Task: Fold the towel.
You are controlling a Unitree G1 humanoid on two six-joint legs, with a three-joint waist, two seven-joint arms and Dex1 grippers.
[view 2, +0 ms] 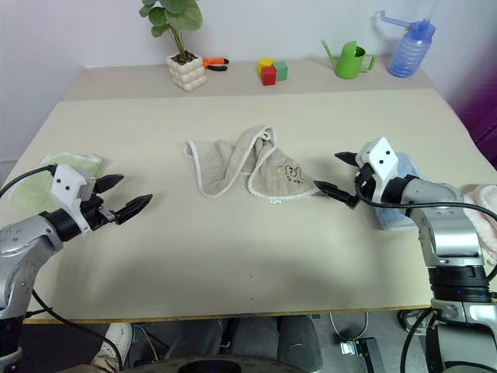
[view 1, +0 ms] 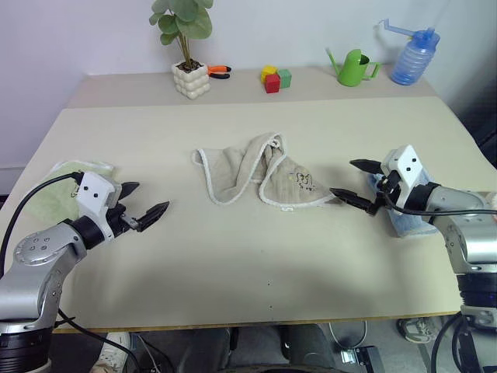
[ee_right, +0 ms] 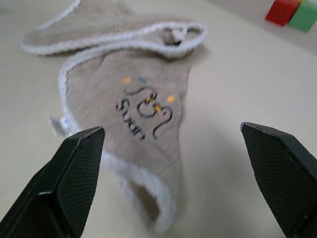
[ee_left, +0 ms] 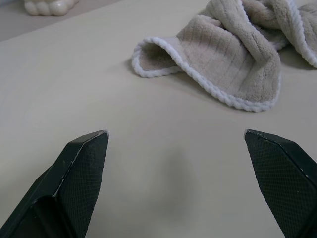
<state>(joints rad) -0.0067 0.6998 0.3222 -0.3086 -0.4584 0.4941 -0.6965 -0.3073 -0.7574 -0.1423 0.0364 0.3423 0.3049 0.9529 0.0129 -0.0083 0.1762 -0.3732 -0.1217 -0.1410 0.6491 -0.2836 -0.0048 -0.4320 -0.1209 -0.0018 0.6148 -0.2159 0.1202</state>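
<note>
I can see the towel's rounded, white-edged corner lying near the middle of the towel, to the left of the swan print (view 1: 304, 183), so I will grab the towel by that corner next with my right gripper.
The towel (view 1: 256, 175) is beige with whitish corded edging and lies crumpled in the middle of the table. A dark embroidered mark (ee_right: 146, 109) faces up on its corner nearest my right arm. My left gripper (view 1: 142, 203) hovers open over bare table some way to the towel's left, nothing between its fingers (ee_left: 81, 168). My right gripper (view 1: 357, 183) is open just right of the towel's marked corner, pointing at it, apart from the cloth. Both wrist views look along open fingers toward the towel (ee_left: 233, 64).
A light green towel (view 1: 66, 190) lies under my left arm and a light blue towel (view 1: 404, 221) under my right. Along the back stand a potted plant (view 1: 189, 74), orange-handled pliers (view 1: 219, 71), coloured blocks (view 1: 274, 78), a green watering can (view 1: 353, 68) and a blue spray bottle (view 1: 414, 54).
</note>
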